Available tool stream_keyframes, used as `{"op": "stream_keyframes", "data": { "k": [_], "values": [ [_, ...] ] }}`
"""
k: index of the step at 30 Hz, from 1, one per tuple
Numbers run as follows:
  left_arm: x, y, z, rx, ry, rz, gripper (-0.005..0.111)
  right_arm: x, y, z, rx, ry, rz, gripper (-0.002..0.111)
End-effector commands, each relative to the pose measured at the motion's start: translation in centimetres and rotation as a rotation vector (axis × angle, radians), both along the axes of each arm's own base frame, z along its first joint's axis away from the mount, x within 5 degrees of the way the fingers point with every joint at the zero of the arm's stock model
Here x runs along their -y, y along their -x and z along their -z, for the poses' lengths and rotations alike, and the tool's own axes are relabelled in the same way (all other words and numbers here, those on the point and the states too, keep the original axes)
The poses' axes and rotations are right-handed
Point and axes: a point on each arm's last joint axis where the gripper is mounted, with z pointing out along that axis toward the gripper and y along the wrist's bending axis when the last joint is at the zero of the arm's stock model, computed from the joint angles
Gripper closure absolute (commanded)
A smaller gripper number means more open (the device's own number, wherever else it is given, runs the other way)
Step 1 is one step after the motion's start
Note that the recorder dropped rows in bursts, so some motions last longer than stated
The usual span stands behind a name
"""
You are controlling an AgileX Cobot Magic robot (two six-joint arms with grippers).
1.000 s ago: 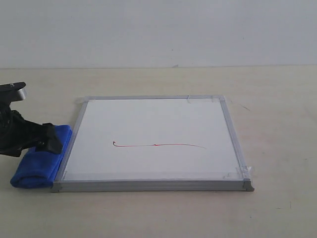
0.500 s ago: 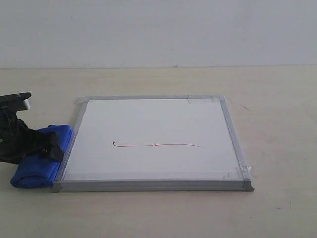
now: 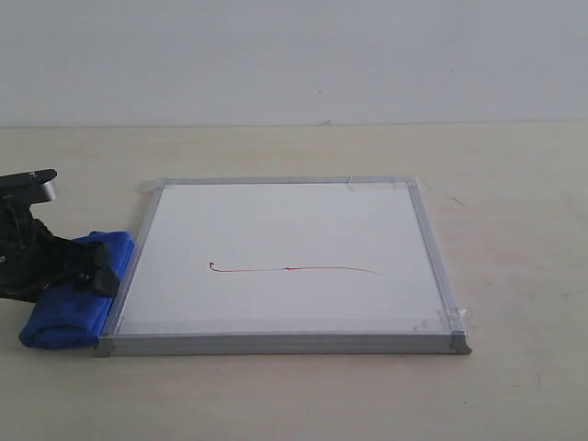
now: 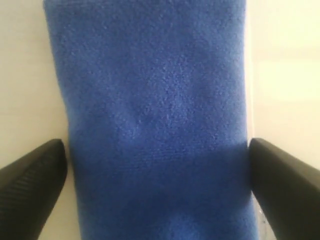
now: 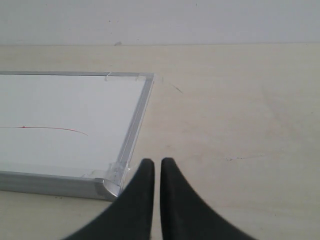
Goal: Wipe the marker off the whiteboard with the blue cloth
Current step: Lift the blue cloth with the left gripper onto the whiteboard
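Note:
My left gripper should take the blue cloth's folded middle (image 3: 73,296) next, so that the cloth can wipe the red marker line (image 3: 287,268) off the whiteboard.
The whiteboard (image 3: 276,216) lies flat in the middle of the table. The marker (image 3: 294,269) crosses its middle as a thin red line with a small hook at its left end. The blue cloth (image 3: 57,317) lies on the table against the board's left frame. My left gripper (image 3: 96,273) is down over it. In the left wrist view my left gripper (image 4: 156,145) is open, with its black fingers (image 4: 35,175) on either side of the blue cloth (image 4: 155,100). My right gripper (image 5: 157,162) is shut and empty, clear of the whiteboard (image 5: 60,100) and out of the exterior (image 5: 55,129) view.
The board's grey corner cap (image 5: 107,188) and clear tape lie well beyond my right fingertips. Bare beige table (image 3: 514,239) stretches to the right of the board and behind it. A white wall stands at the back.
My left gripper has sunk lower over the blue cloth since a second ago. It has hardly moved in the last half second. The board and red line are unchanged.

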Motion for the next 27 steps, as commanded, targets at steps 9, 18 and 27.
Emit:
{"op": "stream_keyframes", "data": {
  "k": [9, 18, 27],
  "values": [
    [0.1, -0.2, 1.5, -0.037, -0.004, 0.005, 0.017, 0.0, 0.0, -0.1, 0.013, 0.004, 0.004, 0.107],
    [0.0, -0.3, 2.6, -0.05, -0.023, 0.015, 0.022, 0.0, 0.0, -0.1, 0.017, 0.003, 0.004, 0.107],
    [1.6, -0.2, 2.8, -0.055, -0.034, 0.106, 0.04, 0.0, 0.0, -0.1, 0.017, 0.003, 0.004, 0.107]
  ]
}}
